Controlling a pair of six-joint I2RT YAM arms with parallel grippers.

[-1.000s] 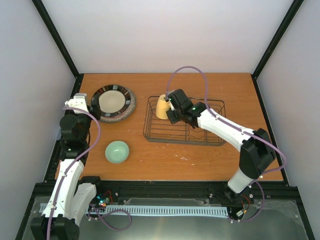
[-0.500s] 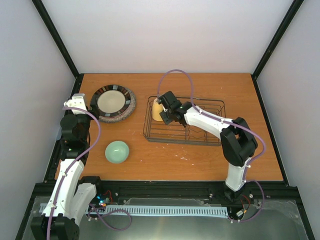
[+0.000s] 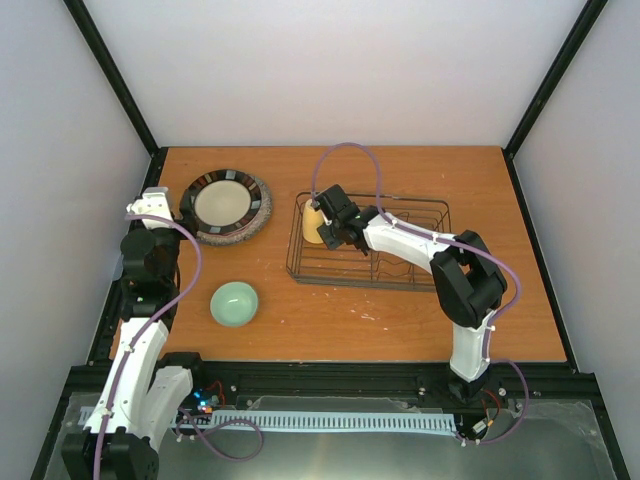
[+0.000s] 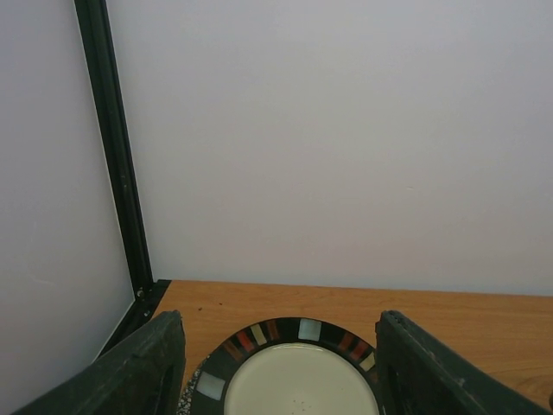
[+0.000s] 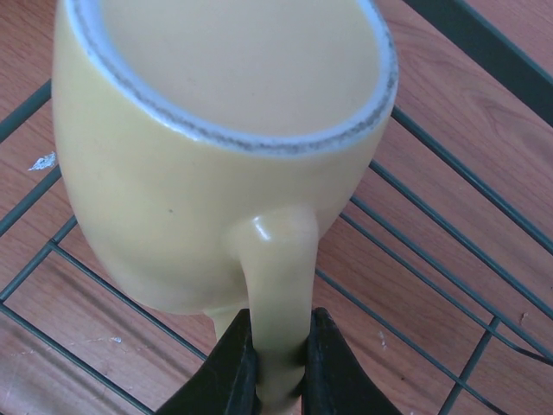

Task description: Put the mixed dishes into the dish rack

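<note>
The black dish rack's wires lie beneath the small yellow mug (image 3: 313, 225), so the mug would end inside the rack. It is now time for my right gripper to open.
My right gripper (image 5: 276, 367) is shut on the handle of the small yellow mug (image 5: 216, 147), which is tilted over the wires of the black dish rack (image 3: 420, 275). Seen from above, the mug (image 3: 313, 225) is in the rack's left end with my right gripper (image 3: 330, 222) beside it. The cream plate with the dark striped rim (image 3: 225, 203) tops a stack at the table's back left; a speckled rim (image 3: 232, 236) shows beneath it. My left gripper (image 3: 148, 207) stands open just left of the stack; the plate (image 4: 298, 380) shows between its fingers (image 4: 143, 367). A mint-green bowl (image 3: 234, 303) sits nearer, on the left.
Black frame posts (image 3: 110, 70) and white walls close in the wooden table (image 3: 400, 310). The left post (image 4: 112, 147) stands close behind my left gripper. The rack's right part holds upright prongs (image 3: 400, 262).
My right arm has folded and carried the mug a little left and lower into the rack's left end. My left gripper has opened slightly wider and stayed in place.
</note>
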